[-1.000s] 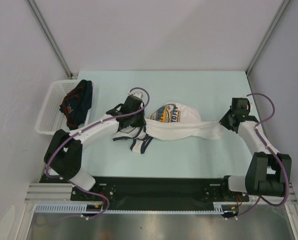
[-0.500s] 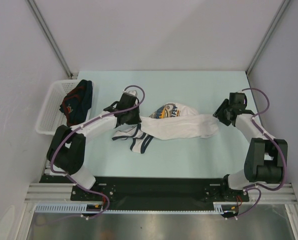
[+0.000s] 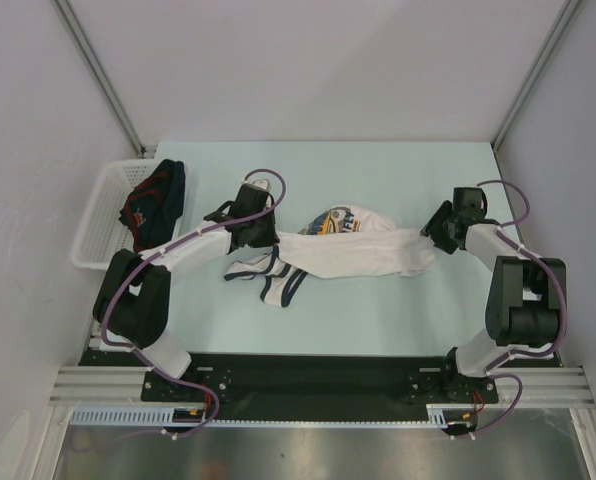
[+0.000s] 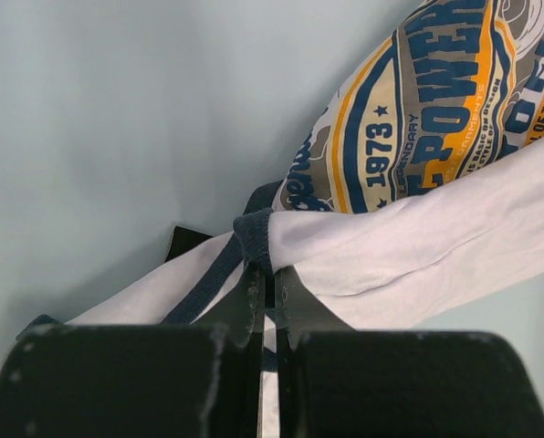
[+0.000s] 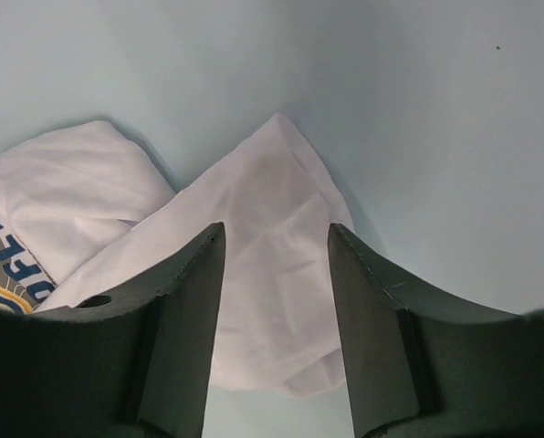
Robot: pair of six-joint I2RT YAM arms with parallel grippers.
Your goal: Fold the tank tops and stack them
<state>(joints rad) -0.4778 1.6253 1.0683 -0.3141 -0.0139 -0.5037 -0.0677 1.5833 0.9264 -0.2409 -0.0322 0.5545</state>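
Observation:
My right gripper grabs the white tank top's far edge (image 3: 421, 234) (image 5: 285, 144) next, at the tank top's end opposite my left gripper, to spread the tank top for folding.
The white tank top (image 3: 358, 255) lies stretched left to right across the table, its yellow-blue print (image 3: 336, 222) bunched on the far side. My left gripper (image 3: 269, 238) is shut on the dark trim at its left end; in the left wrist view the trim (image 4: 254, 239) is pinched at the tips of that gripper (image 4: 270, 274). My right gripper (image 3: 432, 232) stands open over the top's right end. In the right wrist view the white cloth (image 5: 272, 274) lies flat on the table below this gripper (image 5: 277, 233). The navy tank top (image 3: 156, 205) lies crumpled inside the basket.
A white basket (image 3: 98, 225) stands at the left edge of the pale green table (image 3: 378, 170). Grey walls with metal posts close in the back and both sides. Loose straps of the white top (image 3: 278, 285) trail toward the front.
My right gripper has opened and let go of the white top's right end, which now lies on the table. The left gripper has drawn slightly left and back, still holding the trim.

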